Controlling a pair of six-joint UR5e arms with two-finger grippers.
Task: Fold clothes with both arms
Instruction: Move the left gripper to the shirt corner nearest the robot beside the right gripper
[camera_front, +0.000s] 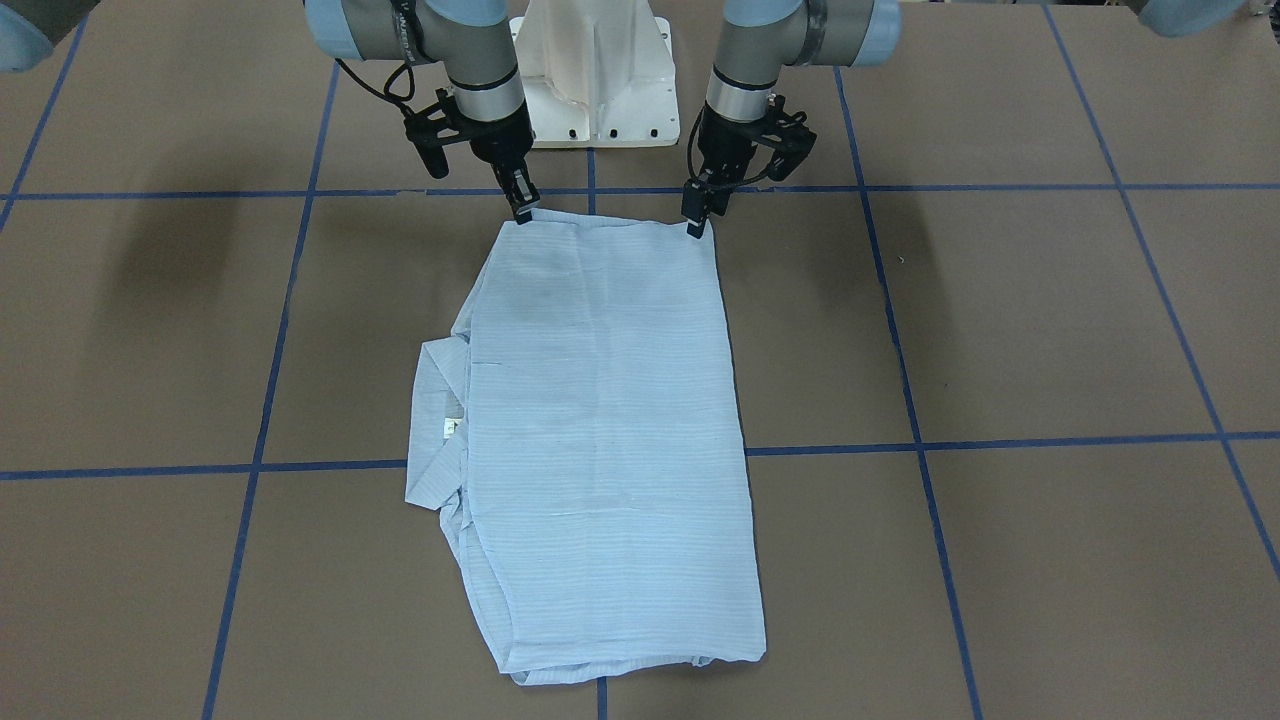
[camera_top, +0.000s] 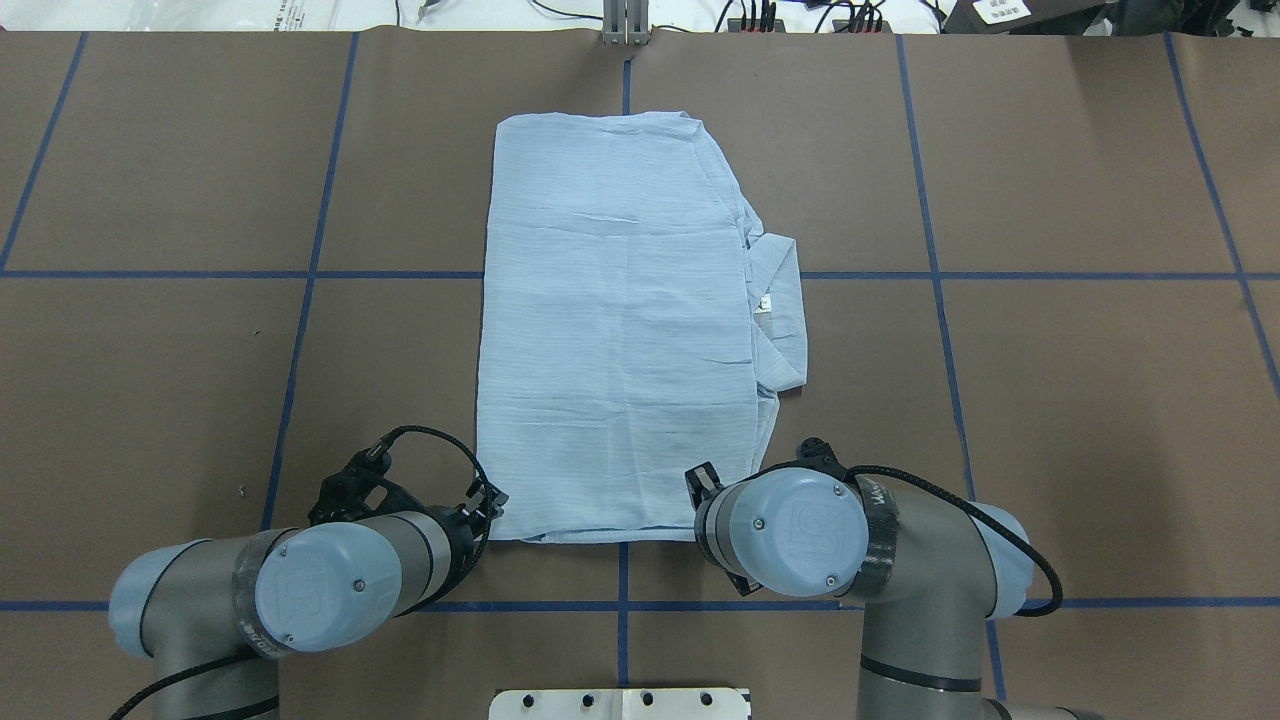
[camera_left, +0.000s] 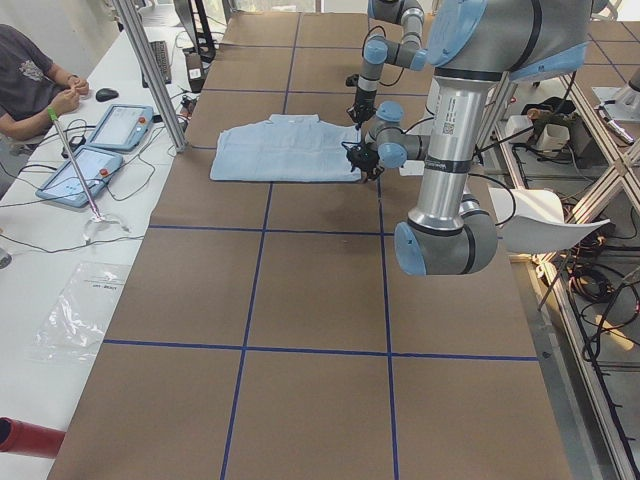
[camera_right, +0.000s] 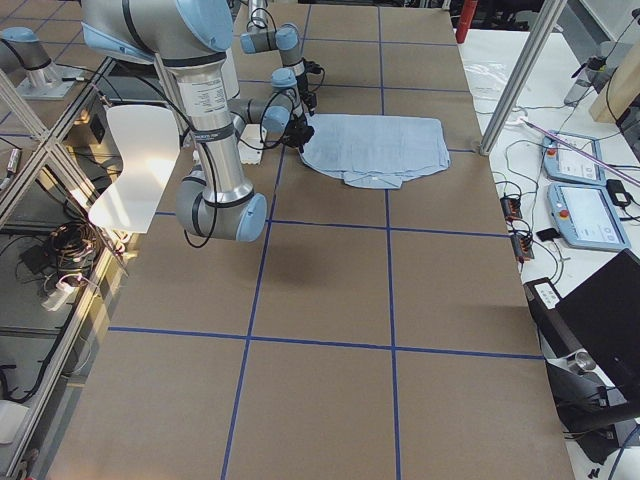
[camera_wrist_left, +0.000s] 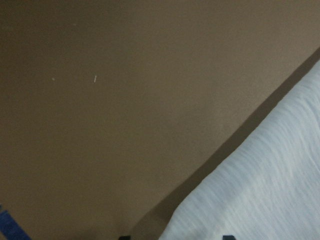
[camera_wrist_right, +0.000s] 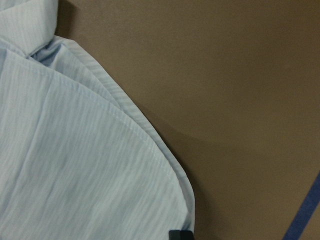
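Note:
Next, my left gripper picks up the long shirt by its corner farthest from the labeled collar (camera_front: 707, 236) (camera_wrist_left: 192, 227), to fold the shirt in half.
The pale-blue striped shirt (camera_front: 610, 420) lies flat on the brown table, folded into a long rectangle (camera_top: 610, 330). Its collar (camera_front: 435, 420) with the white neck label (camera_top: 765, 303) sticks out on the robot's right side. Both grippers are down at the shirt's edge nearest the robot. My left gripper (camera_front: 697, 225) stands at one corner, and the left wrist view shows two tips apart with cloth (camera_wrist_left: 260, 190) between them. My right gripper (camera_front: 522, 210) is at the other corner, its tips together at the cloth's edge (camera_wrist_right: 75, 165).
The white pedestal base (camera_front: 595, 80) stands just behind the grippers. Blue tape lines (camera_front: 1000, 442) grid the brown table. An operator (camera_left: 30, 80), teach pendants (camera_left: 110, 125) and a metal post (camera_left: 150, 70) are at the table's side opposite the robot.

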